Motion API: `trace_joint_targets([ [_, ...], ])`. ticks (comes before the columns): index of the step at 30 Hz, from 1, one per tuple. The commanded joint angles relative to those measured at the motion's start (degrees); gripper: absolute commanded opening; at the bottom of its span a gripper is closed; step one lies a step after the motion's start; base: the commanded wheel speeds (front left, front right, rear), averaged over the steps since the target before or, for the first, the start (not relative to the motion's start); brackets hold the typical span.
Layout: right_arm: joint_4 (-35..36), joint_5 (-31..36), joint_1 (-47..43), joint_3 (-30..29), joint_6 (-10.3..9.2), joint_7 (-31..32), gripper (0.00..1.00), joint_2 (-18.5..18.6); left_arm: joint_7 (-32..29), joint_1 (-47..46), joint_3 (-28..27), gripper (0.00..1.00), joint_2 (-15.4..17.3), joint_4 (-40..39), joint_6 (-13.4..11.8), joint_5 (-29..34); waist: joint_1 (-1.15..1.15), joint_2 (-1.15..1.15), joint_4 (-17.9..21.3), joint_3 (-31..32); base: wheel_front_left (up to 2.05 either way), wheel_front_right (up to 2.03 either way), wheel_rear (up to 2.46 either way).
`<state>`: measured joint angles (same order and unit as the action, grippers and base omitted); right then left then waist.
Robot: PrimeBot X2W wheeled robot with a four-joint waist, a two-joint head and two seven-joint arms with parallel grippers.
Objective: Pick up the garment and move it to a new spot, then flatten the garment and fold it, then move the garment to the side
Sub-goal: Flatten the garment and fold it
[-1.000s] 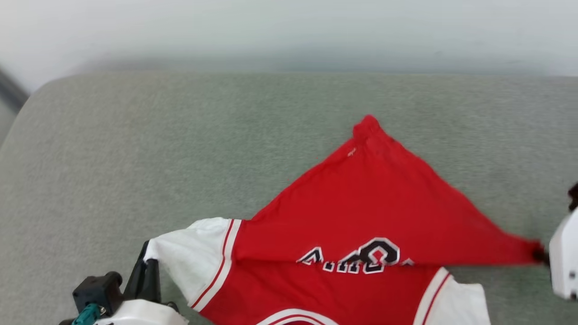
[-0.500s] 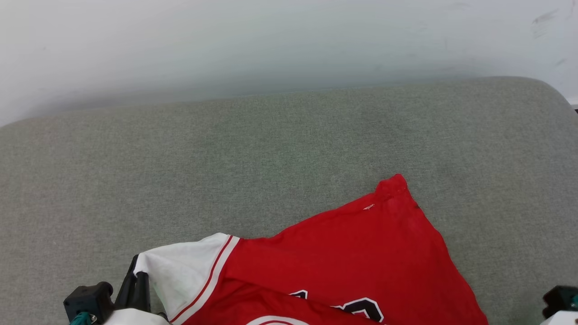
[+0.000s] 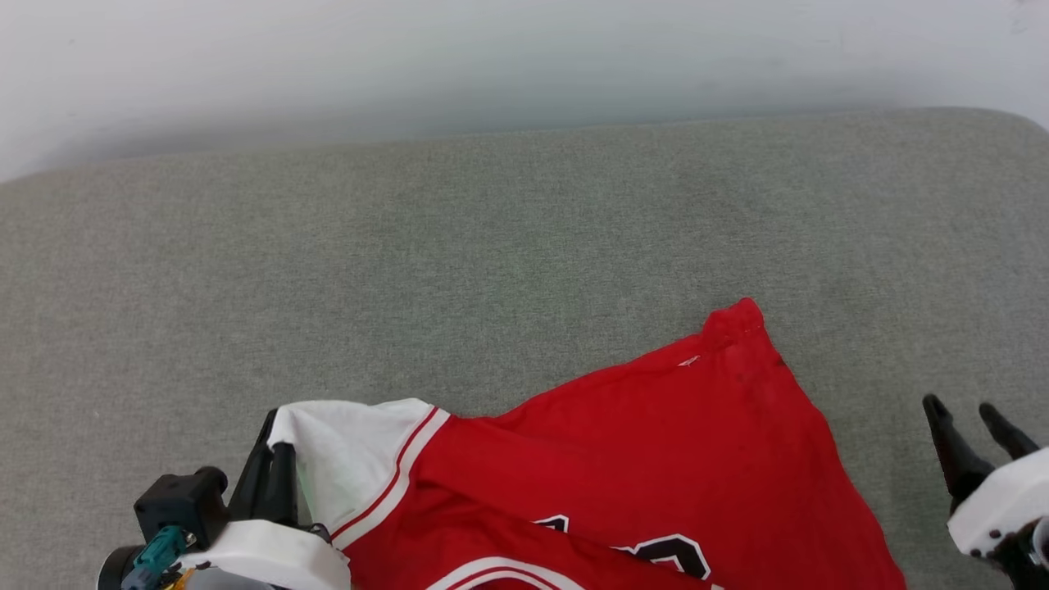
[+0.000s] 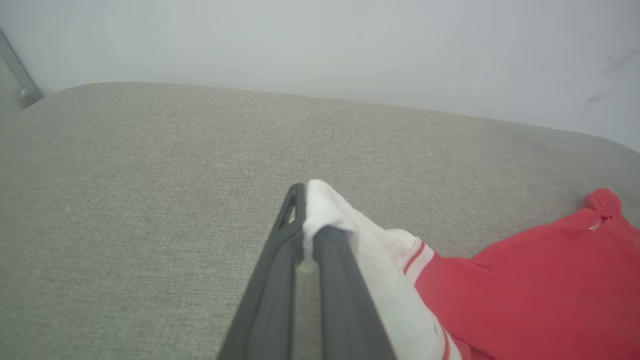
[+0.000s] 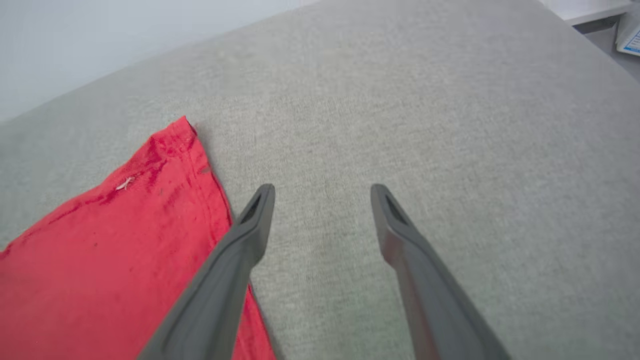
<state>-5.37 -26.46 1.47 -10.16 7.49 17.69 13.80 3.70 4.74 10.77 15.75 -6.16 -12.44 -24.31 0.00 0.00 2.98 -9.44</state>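
Note:
I should next flatten and fold the red jersey, so I need to grab it with my right gripper by its hem corner (image 3: 737, 319) beside the small white tag (image 3: 689, 360).
The garment (image 3: 656, 459), a red jersey with white sleeve panels and black-white lettering, lies on the grey-green cushion (image 3: 492, 246) at the lower middle of the head view, one red corner pointing up and away. My left gripper (image 3: 274, 430) is shut on the white sleeve edge (image 4: 325, 210) at the lower left. My right gripper (image 3: 967, 414) stands open at the lower right, just off the garment's (image 5: 110, 235) right edge, nothing between its fingers (image 5: 252, 220).
A pale wall (image 3: 492, 57) rises behind the cushion's far edge. The cushion's rounded right corner (image 5: 550, 30) drops off, with a white surface beyond it. Bare cushion stretches left of and beyond the garment.
My right gripper has let go of the red corner it was pulling taut and now stands open beside the garment, which has slackened onto the cushion. The camera has shifted. The left grip is unchanged.

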Motion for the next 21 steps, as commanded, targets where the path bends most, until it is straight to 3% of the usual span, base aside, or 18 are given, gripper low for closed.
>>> trace_joint_targets([
  [1,-0.90,-0.54,2.17,0.64,-0.01,-2.26,1.00,-0.04,0.09,-1.25,0.18,0.00,-0.09,-0.50,0.04,0.48,0.00,0.00,-0.67,-0.85,0.00,0.00,0.00],
  [4,-3.60,-1.50,6.87,2.81,-0.01,-3.47,1.00,1.58,-0.10,-2.70,0.75,0.00,-0.14,-1.02,0.16,0.78,0.00,0.00,-1.44,-2.52,0.00,0.00,0.00],
  [7,-5.96,-3.24,11.86,6.26,-0.01,0.61,1.00,4.03,-0.14,-4.02,1.30,0.00,-0.20,-1.56,0.31,1.10,0.00,0.00,-2.33,-4.16,0.00,0.00,0.00],
  [13,-7.86,-7.51,21.32,13.27,-0.01,19.64,1.00,9.21,0.11,-6.90,2.71,0.00,-0.62,-1.79,1.06,1.71,0.00,0.00,-4.53,-7.82,0.00,0.00,0.00],
  [14,-7.86,-7.51,21.32,13.27,-0.01,19.64,1.00,9.21,0.11,-6.90,2.71,0.00,-0.62,-1.79,1.06,1.71,0.00,0.00,-4.53,-7.82,0.00,0.00,0.00],
  [18,-7.62,-7.82,26.44,15.62,-0.01,31.29,1.00,10.29,0.56,-8.96,3.57,0.00,-1.12,-1.66,1.53,1.98,0.00,0.00,-6.26,-10.31,0.00,0.00,0.00],
  [21,-7.93,-7.31,29.12,17.37,0.00,36.09,1.00,10.33,1.09,-10.37,4.24,0.00,-1.58,-1.31,1.79,2.01,0.00,0.00,-7.51,-12.07,0.00,0.00,0.00],
])
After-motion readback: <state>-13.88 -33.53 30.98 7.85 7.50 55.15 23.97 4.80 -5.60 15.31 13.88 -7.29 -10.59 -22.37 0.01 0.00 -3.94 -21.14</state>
